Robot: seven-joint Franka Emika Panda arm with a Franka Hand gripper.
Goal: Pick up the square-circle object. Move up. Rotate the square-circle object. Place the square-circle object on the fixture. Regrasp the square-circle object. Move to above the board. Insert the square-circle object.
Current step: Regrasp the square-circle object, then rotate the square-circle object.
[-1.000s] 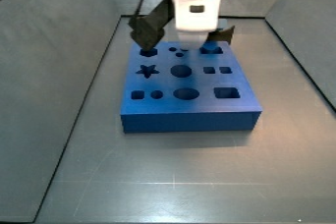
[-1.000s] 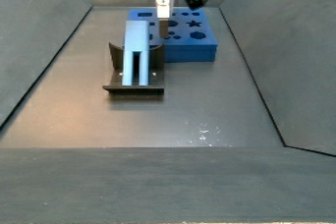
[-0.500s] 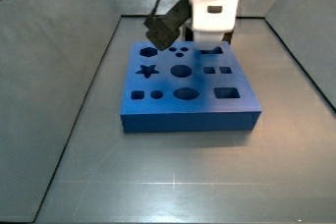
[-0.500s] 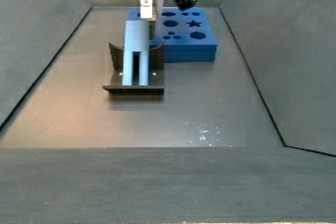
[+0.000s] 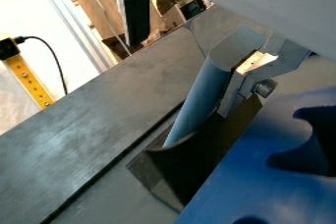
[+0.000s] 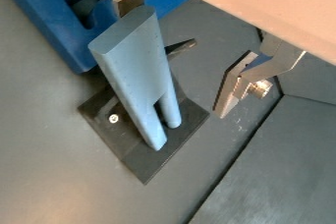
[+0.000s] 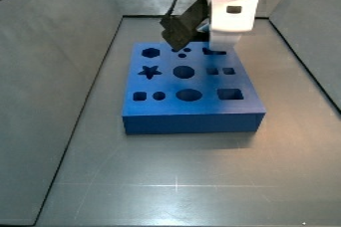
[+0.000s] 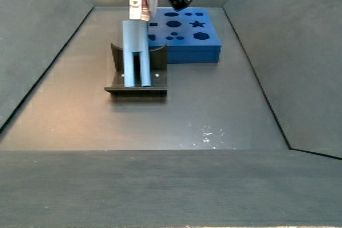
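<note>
My gripper will next grab the square-circle object by its upper end [image 5: 237, 49]. That end is free and sticks up above the dark fixture, while the object's foot rests on the fixture's flat plate.
The square-circle object [image 8: 138, 52], a long grey-blue bar, stands upright on the dark fixture [image 8: 136, 89] beside the board [image 8: 191, 34]. My gripper [image 8: 134, 0] hangs over the bar's upper end and is open. In a wrist view the bar [image 6: 137, 79] rises between my gripper's [image 6: 182, 43] two fingers; one silver finger [image 6: 249, 79] stands well clear of it, while the other sits close against its top. The bar [image 5: 197, 110], fixture [image 5: 191, 174] and board [image 5: 292, 164] also show in a wrist view. In a side view the gripper [image 7: 220, 34] is behind the board [image 7: 186, 87], and the bar is hidden.
Grey walls enclose the grey floor [image 8: 174, 142] on all sides. A dark camera mount [image 7: 182, 22] juts from the wrist over the board's far edge. The board's dark cut-outs [image 7: 189, 95] face upward.
The open gripper has moved sideways from above the board's far end to over the upright bar on the fixture. The bar, fixture and board have stayed put.
</note>
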